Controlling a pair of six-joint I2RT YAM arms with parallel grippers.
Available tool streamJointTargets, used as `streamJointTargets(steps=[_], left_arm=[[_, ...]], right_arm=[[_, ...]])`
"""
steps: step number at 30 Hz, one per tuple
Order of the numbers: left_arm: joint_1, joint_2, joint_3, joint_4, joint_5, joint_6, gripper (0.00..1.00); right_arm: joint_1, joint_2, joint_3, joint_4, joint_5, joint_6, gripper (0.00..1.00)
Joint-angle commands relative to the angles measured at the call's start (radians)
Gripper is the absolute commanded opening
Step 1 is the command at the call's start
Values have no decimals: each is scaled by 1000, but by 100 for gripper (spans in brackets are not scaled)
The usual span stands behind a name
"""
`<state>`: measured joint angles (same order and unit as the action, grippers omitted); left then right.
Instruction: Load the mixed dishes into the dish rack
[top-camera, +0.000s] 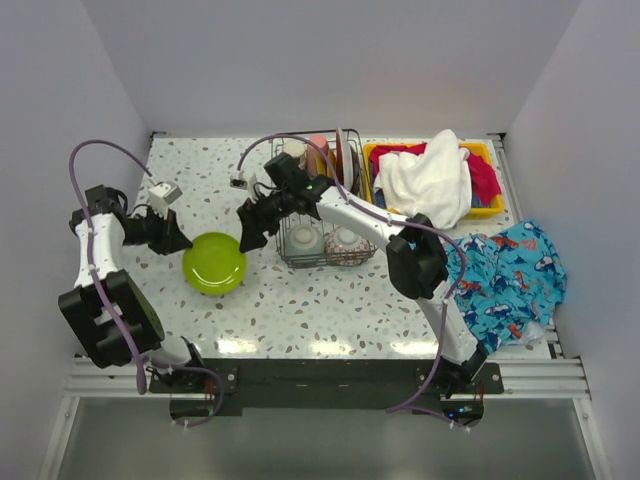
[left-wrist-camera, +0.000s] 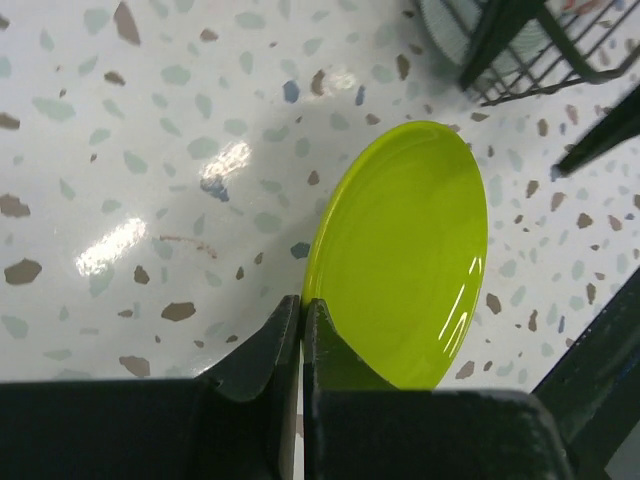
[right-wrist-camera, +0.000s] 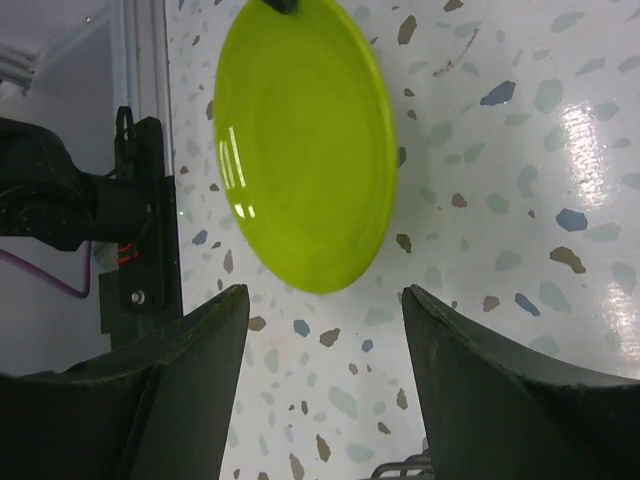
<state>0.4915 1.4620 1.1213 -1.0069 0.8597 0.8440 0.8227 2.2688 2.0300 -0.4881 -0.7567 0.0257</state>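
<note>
The lime-green plate (top-camera: 214, 263) needs to stand in the dish rack, so my right gripper should grab it next by its free rim, opposite my left gripper.
A lime-green plate (top-camera: 214, 263) is held above the speckled table by my left gripper, left of the dish rack (top-camera: 316, 264). My left gripper (top-camera: 186, 241) is at the plate's left edge, jaws pressed together on its rim (left-wrist-camera: 304, 300). In the right wrist view the plate (right-wrist-camera: 305, 140) lies ahead of my right gripper (right-wrist-camera: 325, 290). That gripper (top-camera: 246, 236) hangs open and holds nothing, between the plate and the rack. The wire rack holds two bowls (top-camera: 305, 238) in front. Upright plates (top-camera: 341, 157) and a pink cup (top-camera: 318, 146) stand behind them.
A yellow bin (top-camera: 487, 150) with a white towel (top-camera: 432, 180) and red cloth stands right of the rack. A blue fish-print cloth (top-camera: 510, 280) lies at the right edge. A small white camera (top-camera: 163, 193) sits on the left arm. The rack's corner (left-wrist-camera: 520, 60) lies close beyond the plate.
</note>
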Motion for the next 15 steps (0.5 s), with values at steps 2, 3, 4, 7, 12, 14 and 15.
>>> streamJointTargets(steps=[2,3,4,7,12,14,15], left_arm=[[7,-45,87,-218,196,176,0],[7,-48,92,-225,206,182,0],[7,-49,95,-232,226,190,0],[9,-54,101,-251,252,194,0],[9,-58,69,-175,263,123,5],[9,-84,45,-48,246,-9,24],[7,-100,37,-3,242,-51,34]], right_arm=[[-4,29,64,103,-105,106,66],[-4,31,61,129,-107,123,66],[-2,35,56,140,-105,140,66],[0,47,50,181,-113,190,64],[3,63,49,262,-176,281,24],[3,55,49,255,-179,287,5],[3,51,50,244,-161,284,0]])
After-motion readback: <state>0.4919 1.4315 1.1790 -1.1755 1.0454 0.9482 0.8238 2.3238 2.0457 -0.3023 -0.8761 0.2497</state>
